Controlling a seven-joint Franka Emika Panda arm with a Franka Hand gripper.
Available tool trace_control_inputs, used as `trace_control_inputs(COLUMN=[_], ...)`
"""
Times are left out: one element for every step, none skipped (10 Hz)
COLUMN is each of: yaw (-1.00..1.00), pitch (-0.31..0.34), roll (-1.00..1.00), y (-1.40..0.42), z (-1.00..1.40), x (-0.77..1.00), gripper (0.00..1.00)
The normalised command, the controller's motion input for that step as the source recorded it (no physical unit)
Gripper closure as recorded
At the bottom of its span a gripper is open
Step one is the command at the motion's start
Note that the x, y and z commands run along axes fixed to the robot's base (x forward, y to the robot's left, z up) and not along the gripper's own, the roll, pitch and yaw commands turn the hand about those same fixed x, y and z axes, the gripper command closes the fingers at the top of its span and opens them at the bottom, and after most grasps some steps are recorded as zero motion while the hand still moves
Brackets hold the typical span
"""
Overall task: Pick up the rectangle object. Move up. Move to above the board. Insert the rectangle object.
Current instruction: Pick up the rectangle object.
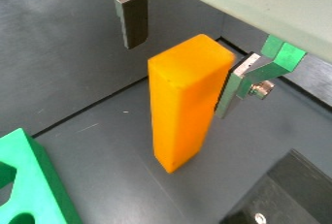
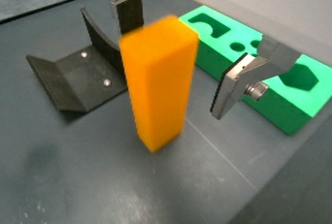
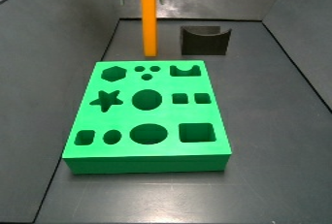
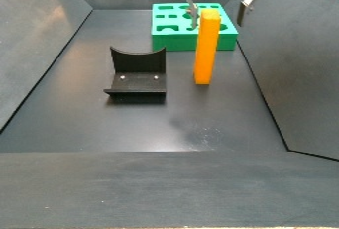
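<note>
My gripper grips the orange bar by its top end next. That leaves the bar's lower end free to slot into the green board [image 3: 176, 116].
The rectangle object [image 1: 182, 102] is a bright orange bar standing upright on the dark floor, also seen in the other wrist view [image 2: 162, 82] and in both side views [image 3: 149, 22] [image 4: 207, 47]. My gripper [image 1: 185, 51] [image 2: 182, 51] is open around the bar's top end. One finger [image 1: 132, 19] stands clear on one side, while the other finger [image 1: 240, 82] is close beside the opposite face. The green board [image 3: 176, 116] [image 4: 179, 37] lies flat with its cut-out holes up, apart from the bar; a corner of it shows in a wrist view [image 1: 26, 179].
The fixture [image 3: 204, 39] [image 4: 135, 72] [image 2: 78, 73] stands on the floor beside the bar. Grey walls enclose the workspace on the sides and back.
</note>
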Motion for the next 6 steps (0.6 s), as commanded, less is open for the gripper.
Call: trace_control_inputs(yaw=[0.14,0.03,0.0,0.03,0.0,0.0], pitch=[-0.124,-0.059,0.0,0.0,0.0,0.0], roll=[-0.09,-0.13,0.0,0.08,0.0,0.0], y=[0.11,0.0,0.0,-0.11,0.0,0.0], z=[-0.24,-0.01,0.0,0.0,0.0,0.0], x=[0.0,-0.01,0.0,0.0,0.0,0.0], gripper=[0.0,0.0,1.0,1.0,1.0,1.0])
